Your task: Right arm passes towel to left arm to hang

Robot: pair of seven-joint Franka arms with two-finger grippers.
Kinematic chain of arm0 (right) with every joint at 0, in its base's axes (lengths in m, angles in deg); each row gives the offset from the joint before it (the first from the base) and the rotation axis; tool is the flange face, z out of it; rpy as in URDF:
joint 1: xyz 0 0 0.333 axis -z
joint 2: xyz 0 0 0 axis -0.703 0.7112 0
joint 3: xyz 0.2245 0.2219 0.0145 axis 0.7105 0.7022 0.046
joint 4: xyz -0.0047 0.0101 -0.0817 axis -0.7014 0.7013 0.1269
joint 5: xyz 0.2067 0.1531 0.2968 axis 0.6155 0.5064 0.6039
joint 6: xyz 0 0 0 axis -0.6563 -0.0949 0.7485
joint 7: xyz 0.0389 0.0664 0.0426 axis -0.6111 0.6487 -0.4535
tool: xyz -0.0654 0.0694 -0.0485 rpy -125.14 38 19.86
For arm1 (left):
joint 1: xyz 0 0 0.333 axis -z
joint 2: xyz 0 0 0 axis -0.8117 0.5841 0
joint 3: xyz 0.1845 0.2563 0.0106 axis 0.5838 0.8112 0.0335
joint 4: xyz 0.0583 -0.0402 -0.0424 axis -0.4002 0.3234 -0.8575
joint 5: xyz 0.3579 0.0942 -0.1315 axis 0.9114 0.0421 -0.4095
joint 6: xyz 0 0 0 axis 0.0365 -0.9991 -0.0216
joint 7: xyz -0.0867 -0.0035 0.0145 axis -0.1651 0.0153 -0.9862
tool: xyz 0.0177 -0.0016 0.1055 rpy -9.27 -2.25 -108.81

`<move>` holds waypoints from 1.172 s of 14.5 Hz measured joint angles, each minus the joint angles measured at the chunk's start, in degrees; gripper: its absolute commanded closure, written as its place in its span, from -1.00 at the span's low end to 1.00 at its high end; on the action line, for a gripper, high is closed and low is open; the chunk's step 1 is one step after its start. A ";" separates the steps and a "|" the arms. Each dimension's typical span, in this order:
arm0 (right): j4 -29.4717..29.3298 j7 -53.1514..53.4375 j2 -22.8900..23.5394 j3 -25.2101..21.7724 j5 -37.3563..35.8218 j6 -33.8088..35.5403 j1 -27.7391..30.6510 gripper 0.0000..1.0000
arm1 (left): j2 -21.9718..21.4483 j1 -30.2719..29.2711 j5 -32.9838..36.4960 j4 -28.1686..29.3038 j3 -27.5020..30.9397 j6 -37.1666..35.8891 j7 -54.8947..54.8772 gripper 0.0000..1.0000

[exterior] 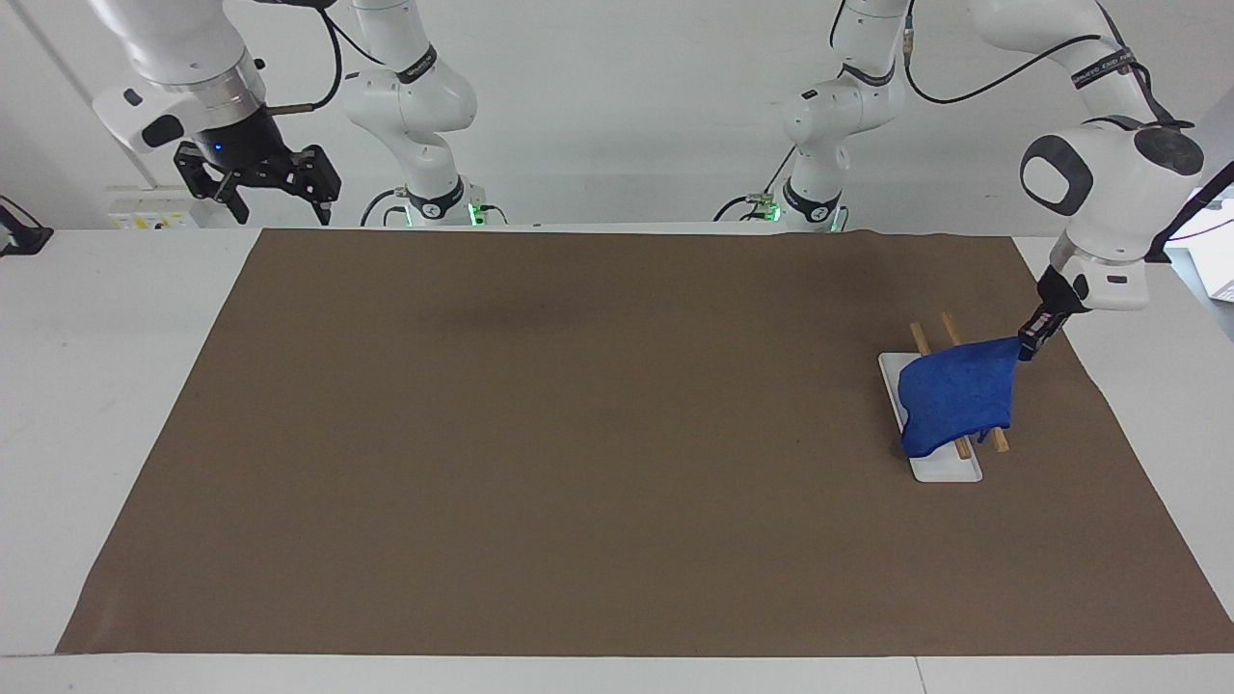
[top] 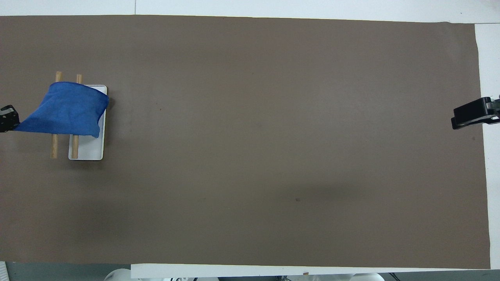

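Note:
My left gripper should open: the blue towel would stay hung, its far edge reaching past both wooden rails of the rack.
The blue towel (exterior: pixel 956 393) drapes over the two wooden rails (exterior: pixel 949 328) of a small rack with a white base (exterior: pixel 945 470), at the left arm's end of the table. My left gripper (exterior: pixel 1028 345) is shut on one corner of the towel, held up just off the rack's outer rail. In the overhead view the towel (top: pixel 66 110) covers the middle of the rails, and the left gripper (top: pixel 8 119) shows at the frame's edge. My right gripper (exterior: pixel 258 188) is open and empty, raised over the table's edge at the right arm's end; it also shows in the overhead view (top: pixel 470 113).
A brown mat (exterior: pixel 598 434) covers most of the white table (exterior: pixel 96 366). The two arm bases (exterior: pixel 434 207) stand at the robots' edge of the table.

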 measured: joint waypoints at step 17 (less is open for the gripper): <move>1.34 0.00 -0.61 -0.01 0.04 1.69 -0.84 -1.00 | -0.97 10.57 -0.76 -29.77 -2.33 -40.68 -8.51 -0.97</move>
